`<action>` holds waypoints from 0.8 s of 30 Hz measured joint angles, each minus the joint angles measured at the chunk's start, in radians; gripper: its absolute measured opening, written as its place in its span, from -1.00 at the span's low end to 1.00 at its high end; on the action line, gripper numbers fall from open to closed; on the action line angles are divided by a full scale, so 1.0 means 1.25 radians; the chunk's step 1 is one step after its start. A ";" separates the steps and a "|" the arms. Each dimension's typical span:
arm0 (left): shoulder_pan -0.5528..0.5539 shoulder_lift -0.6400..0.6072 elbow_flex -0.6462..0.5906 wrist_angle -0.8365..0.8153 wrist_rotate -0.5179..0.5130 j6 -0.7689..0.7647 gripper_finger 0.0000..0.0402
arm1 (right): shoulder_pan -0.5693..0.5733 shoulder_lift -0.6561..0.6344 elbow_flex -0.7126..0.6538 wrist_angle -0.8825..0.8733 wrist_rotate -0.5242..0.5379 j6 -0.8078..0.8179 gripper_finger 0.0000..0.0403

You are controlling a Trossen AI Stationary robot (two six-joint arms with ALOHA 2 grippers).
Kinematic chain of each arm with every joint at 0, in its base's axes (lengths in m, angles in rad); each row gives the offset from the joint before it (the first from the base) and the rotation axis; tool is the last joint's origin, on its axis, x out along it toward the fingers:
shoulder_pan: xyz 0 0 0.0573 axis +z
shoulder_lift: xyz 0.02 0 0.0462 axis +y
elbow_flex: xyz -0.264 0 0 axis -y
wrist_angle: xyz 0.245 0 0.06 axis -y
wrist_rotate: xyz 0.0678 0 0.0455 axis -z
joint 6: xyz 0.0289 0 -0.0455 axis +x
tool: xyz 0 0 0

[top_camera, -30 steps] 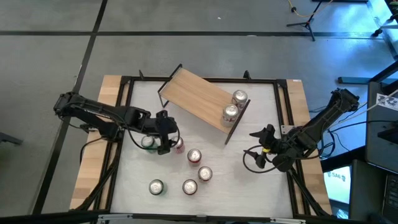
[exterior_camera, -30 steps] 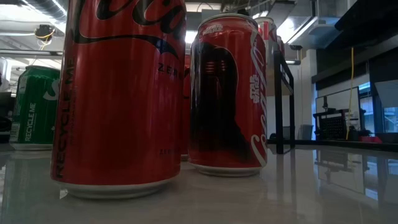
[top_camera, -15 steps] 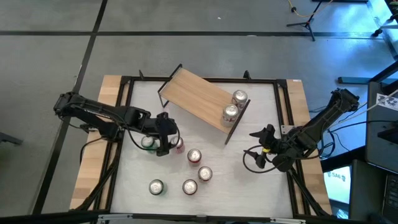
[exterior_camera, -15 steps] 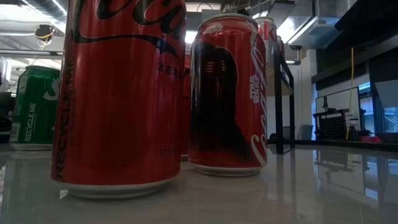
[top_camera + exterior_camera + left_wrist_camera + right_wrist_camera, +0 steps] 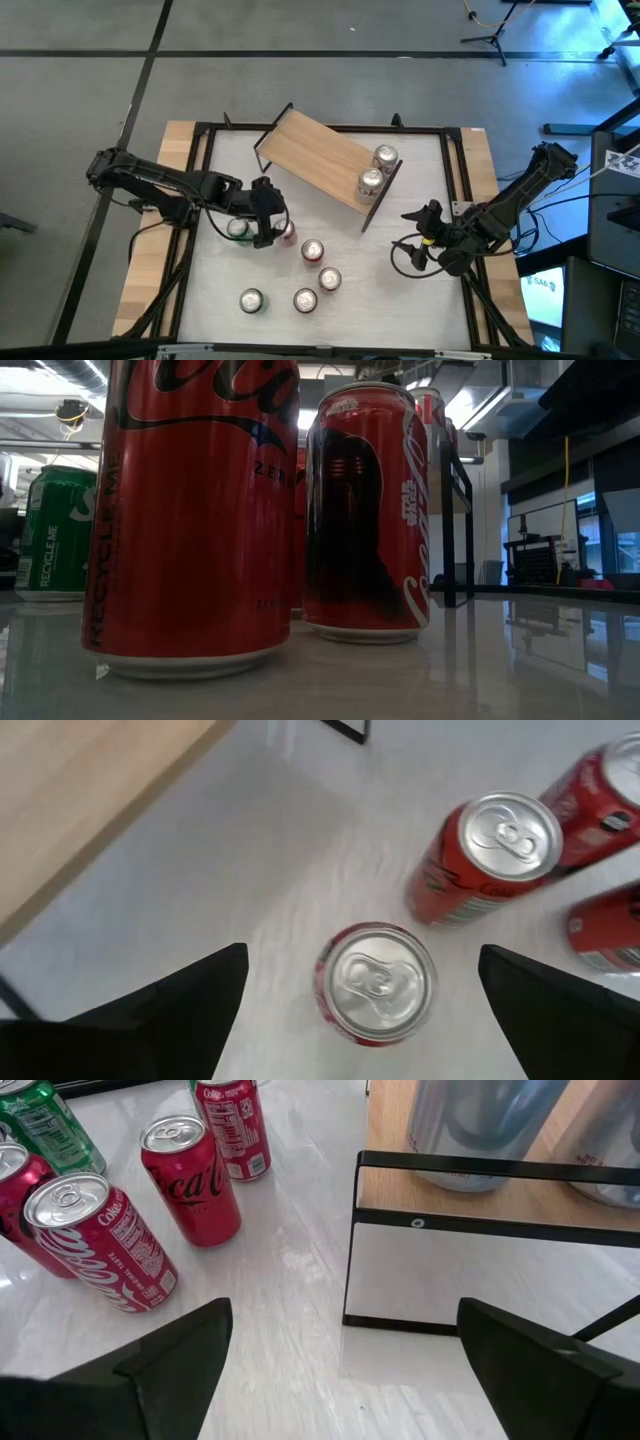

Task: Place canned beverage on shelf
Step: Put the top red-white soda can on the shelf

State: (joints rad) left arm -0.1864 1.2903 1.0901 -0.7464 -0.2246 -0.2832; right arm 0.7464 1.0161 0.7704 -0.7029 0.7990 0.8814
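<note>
I need to grip the can by its side (image 5: 289,239) next with my left gripper. Then the red can will stand upright on the shelf (image 5: 318,158).
The light-wood shelf (image 5: 318,158) stands askew at the table's far middle, with two silver cans (image 5: 378,168) on its right end. Several red cans (image 5: 320,265) and green cans stand upright on the white table. My left gripper (image 5: 266,228) points down, open, over a red can (image 5: 375,982). Its fingers hang above that can without touching it. A green can (image 5: 237,229) stands just to the left of the gripper. My right gripper (image 5: 415,216) is open and empty at the table's right, facing the shelf's right end (image 5: 470,1205).
Another red can (image 5: 490,855) stands close beside the one under my left gripper, and more cans stand near the front (image 5: 305,299). The low view is filled by two red cans (image 5: 190,510) and a green one (image 5: 60,530). A black frame rims the table.
</note>
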 joint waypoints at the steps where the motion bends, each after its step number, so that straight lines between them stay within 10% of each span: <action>1: 0.000 0.000 0.000 0.000 -0.001 0.000 0.92 | 0.000 0.000 0.000 0.000 0.000 0.000 0.89; 24: 0.000 0.001 -0.152 0.104 0.062 -0.065 0.92 | 0.000 0.000 0.000 -0.001 0.000 0.000 0.89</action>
State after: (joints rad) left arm -0.1867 1.2911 0.8997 -0.6165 -0.1471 -0.3645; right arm 0.7460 1.0161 0.7704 -0.7044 0.7994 0.8814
